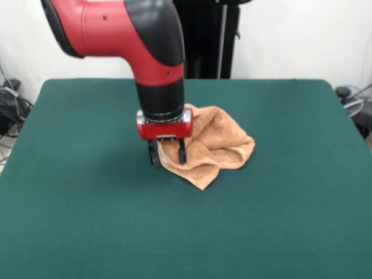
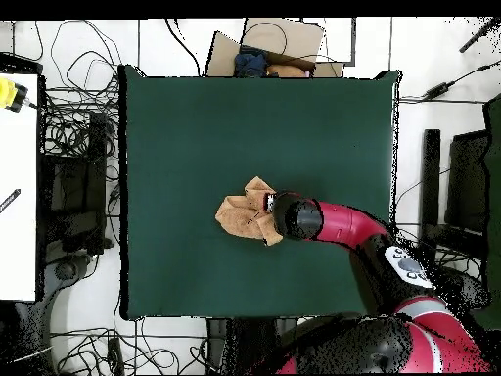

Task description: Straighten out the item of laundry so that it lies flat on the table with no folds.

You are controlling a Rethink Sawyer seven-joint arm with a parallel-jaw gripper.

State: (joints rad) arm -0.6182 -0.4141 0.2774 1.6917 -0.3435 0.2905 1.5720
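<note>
My gripper picks up the towel by its hemmed edge (image 1: 168,158) next, to open out the folds and lay the towel (image 1: 221,139) flat.
The orange-tan towel (image 1: 221,139) lies crumpled in a folded heap near the middle of the dark green table (image 1: 87,203). In the overhead view the towel (image 2: 240,212) sits a little below the centre of the table (image 2: 196,127). My gripper (image 1: 167,154) points straight down at the towel's left edge in the front view. Its two black fingers stand apart, one on each side of that edge, tips close to the cloth. In the overhead view the red and black arm (image 2: 333,223) hides the gripper and covers the towel's right part. A bit of white tag shows at the towel's left edge, by the fingers.
Green felt spreads widely on all sides of the towel. Off the table, a cardboard box (image 2: 269,44) lies beyond the far edge, a white desk (image 2: 18,186) stands at the left, and cables (image 2: 78,127) trail over the floor. The black pedestal (image 1: 203,40) stands behind the table.
</note>
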